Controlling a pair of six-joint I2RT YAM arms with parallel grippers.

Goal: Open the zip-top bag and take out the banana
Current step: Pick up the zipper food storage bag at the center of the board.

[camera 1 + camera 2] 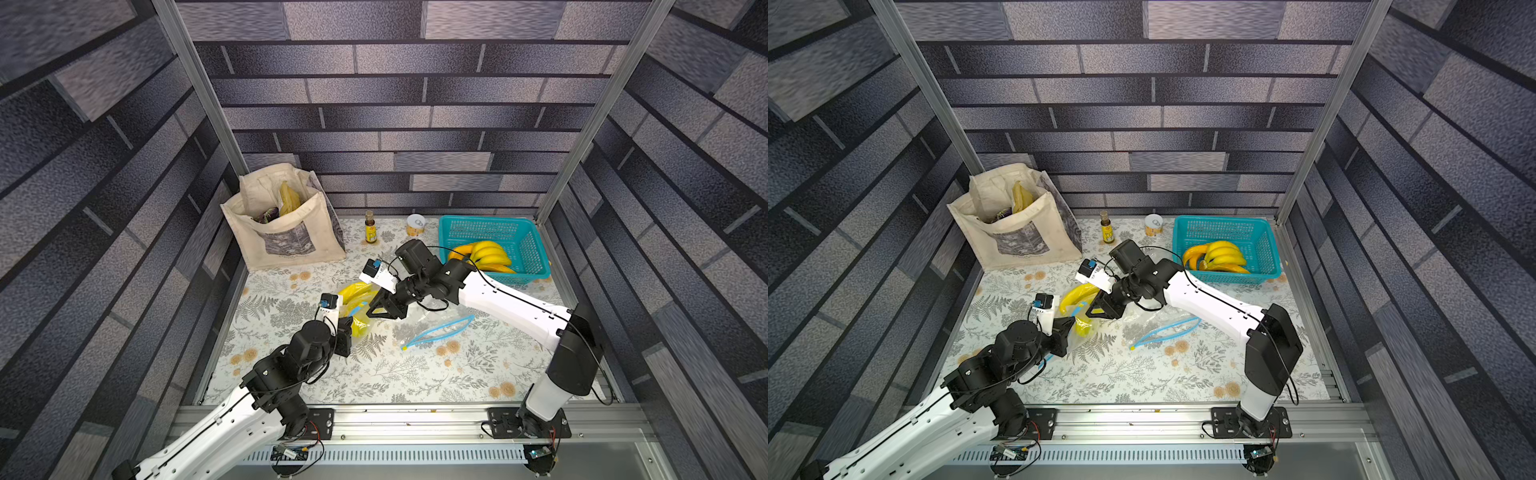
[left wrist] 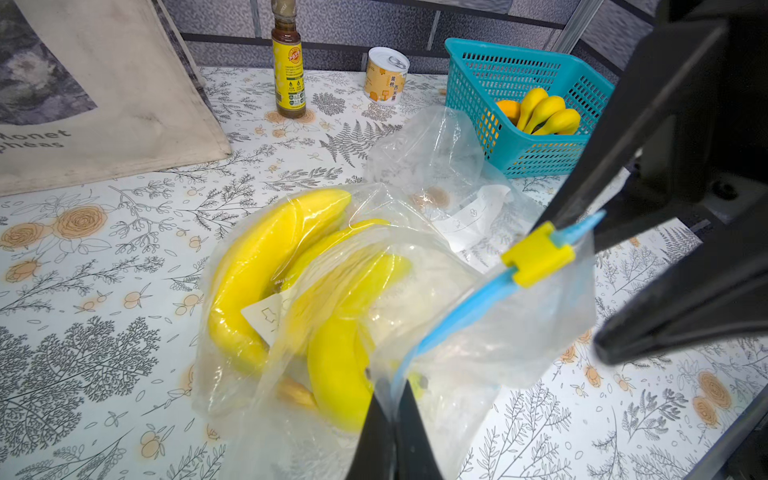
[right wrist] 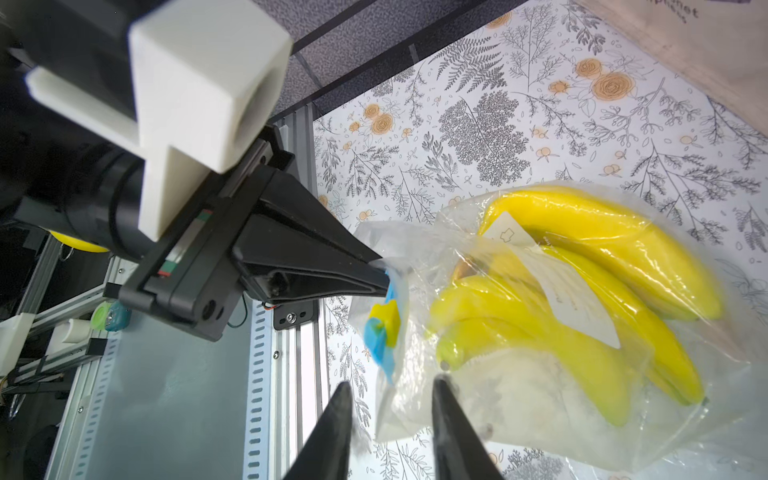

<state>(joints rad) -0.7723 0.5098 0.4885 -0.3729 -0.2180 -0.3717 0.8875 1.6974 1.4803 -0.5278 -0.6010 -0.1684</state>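
Note:
My right gripper will next pinch the bag's corner beside the yellow slider [image 2: 538, 259], so my left gripper is free to open it.
A clear zip-top bag [image 2: 490, 332] with a blue zip strip and a yellow slider [image 2: 538, 259] lies left of the table's middle [image 1: 353, 299]. A bunch of yellow bananas [image 2: 257, 266] [image 3: 602, 237] is inside it. My left gripper [image 2: 393, 392] is shut on the bag's blue zip edge; the right wrist view shows its tips [image 3: 384, 282] pinching that edge just above the slider. My right gripper [image 3: 392, 381] is open. Its two fingers stand on either side of the bag's corner below the slider, apart from each other. In both top views the grippers [image 1: 374, 309] [image 1: 1069, 324] meet over the bag.
A second, empty clear bag [image 1: 436, 328] with an open blue zip lies right of the bananas. At the back stand a cloth tote [image 1: 282, 220], a small bottle [image 1: 370, 227], a can [image 1: 415, 224] and a teal basket [image 1: 536, 249] holding more bananas.

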